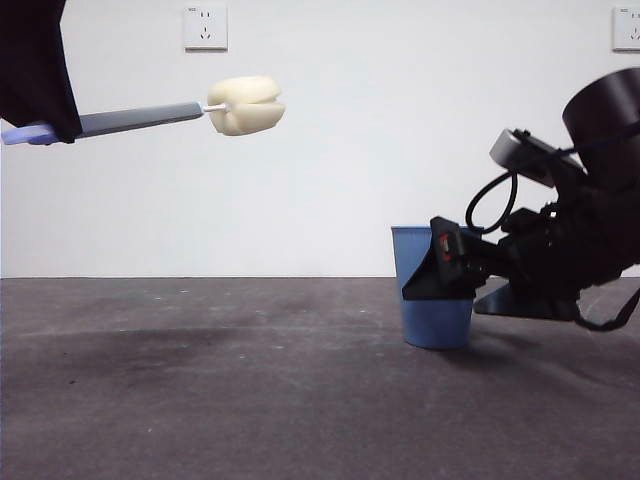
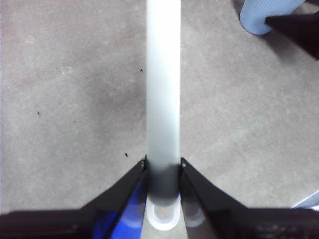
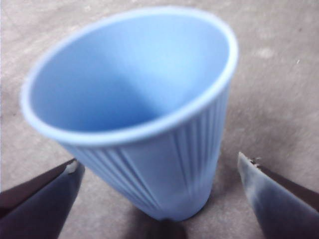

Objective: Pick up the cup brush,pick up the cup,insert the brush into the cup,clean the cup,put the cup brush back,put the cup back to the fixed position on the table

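The blue cup's opening (image 3: 129, 69) needs to stay free for the brush, so my right gripper needs to grab the blue cup by its ribbed body (image 3: 164, 174).
My left gripper (image 2: 163, 167) is shut on the cup brush (image 1: 150, 118) and holds it high above the table at the far left of the front view, handle level, cream sponge head (image 1: 246, 105) pointing right. In the left wrist view the pale handle (image 2: 163, 79) runs out from between the jaws. The blue ribbed cup (image 1: 430, 300) stands upright on the dark table (image 1: 220, 390) at the right. My right gripper (image 3: 159, 174) is open, one jaw on either side of the cup (image 3: 149, 114), neither pressing it. In the front view that gripper (image 1: 450, 268) reaches in from the right.
A white wall with two sockets (image 1: 205, 27) stands behind the table. The cup also shows at the far corner of the left wrist view (image 2: 264, 17).
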`<move>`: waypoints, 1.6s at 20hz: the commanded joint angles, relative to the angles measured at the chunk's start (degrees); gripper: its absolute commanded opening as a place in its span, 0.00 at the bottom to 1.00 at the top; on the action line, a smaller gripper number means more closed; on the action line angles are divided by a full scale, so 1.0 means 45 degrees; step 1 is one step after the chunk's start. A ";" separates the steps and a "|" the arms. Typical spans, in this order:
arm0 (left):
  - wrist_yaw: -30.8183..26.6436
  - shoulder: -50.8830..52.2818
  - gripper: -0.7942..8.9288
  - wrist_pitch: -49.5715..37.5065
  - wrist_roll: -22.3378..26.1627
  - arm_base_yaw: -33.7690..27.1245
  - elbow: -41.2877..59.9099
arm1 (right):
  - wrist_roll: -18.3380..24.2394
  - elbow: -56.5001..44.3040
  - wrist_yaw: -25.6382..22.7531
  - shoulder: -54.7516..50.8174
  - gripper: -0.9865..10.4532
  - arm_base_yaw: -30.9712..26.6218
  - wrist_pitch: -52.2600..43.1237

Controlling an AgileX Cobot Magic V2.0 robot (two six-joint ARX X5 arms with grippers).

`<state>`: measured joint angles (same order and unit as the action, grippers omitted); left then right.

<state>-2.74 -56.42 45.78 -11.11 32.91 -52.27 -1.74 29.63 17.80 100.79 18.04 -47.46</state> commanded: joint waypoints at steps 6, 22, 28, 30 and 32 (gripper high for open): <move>0.0005 0.0034 0.07 -0.0185 0.0044 0.0000 0.0087 | -0.0767 -0.0068 -0.0393 0.1112 0.60 0.0194 -0.1734; 0.0005 0.0034 0.07 0.0607 0.0899 0.0000 0.0087 | -0.1166 -0.0063 -0.0296 0.0267 0.08 0.0384 -0.0481; 0.0044 0.0034 0.07 0.1511 0.2919 0.0000 0.0087 | 0.1870 0.1297 -0.1467 -0.4007 0.08 0.0714 0.7796; 0.0044 0.0034 0.07 0.1744 0.3653 0.0000 0.0087 | 0.2987 0.2327 -0.2186 -0.4872 0.08 0.0869 1.0904; 0.0039 0.0034 0.07 0.1753 0.4240 0.0000 0.0087 | 0.4439 0.3444 -0.3274 -0.5139 0.08 0.1073 1.3697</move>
<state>-2.70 -56.42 53.82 5.17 32.91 -52.27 13.17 44.91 3.68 77.30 22.72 11.35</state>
